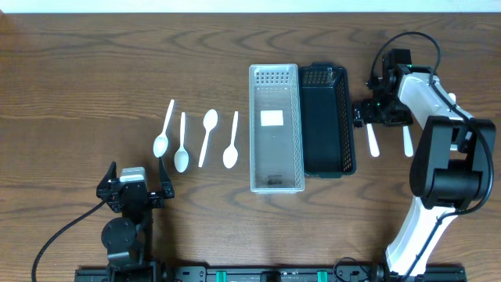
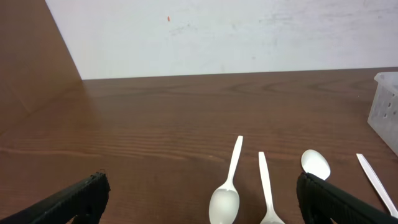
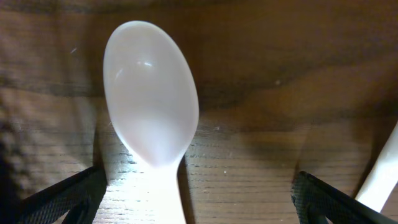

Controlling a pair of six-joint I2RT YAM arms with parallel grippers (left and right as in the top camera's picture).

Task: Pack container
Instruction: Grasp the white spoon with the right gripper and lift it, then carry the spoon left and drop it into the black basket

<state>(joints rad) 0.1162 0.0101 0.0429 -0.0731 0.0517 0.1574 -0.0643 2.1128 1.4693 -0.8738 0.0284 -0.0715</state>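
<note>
My fingers reach the tabletop on either side of the white spoon's handle near the spoon's bowl, so it is time for my right gripper to close now.
A clear perforated container (image 1: 275,168) and a black container (image 1: 327,157) stand side by side mid-table. Several white plastic spoons (image 1: 207,137) lie in a row to their left. One more white spoon and some forks (image 1: 373,142) (image 1: 407,142) lie right of the black container. My right gripper (image 1: 374,113) is open and low over that spoon. In the right wrist view that spoon's bowl (image 3: 151,99) lies between the open fingers (image 3: 199,186), toward the left one. My left gripper (image 1: 133,190) is open and empty near the front edge, facing the spoon row (image 2: 225,199).
A white fork's handle shows at the right wrist view's edge (image 3: 384,177). The clear container's corner (image 2: 388,109) shows at the right of the left wrist view. A white wall runs behind the table.
</note>
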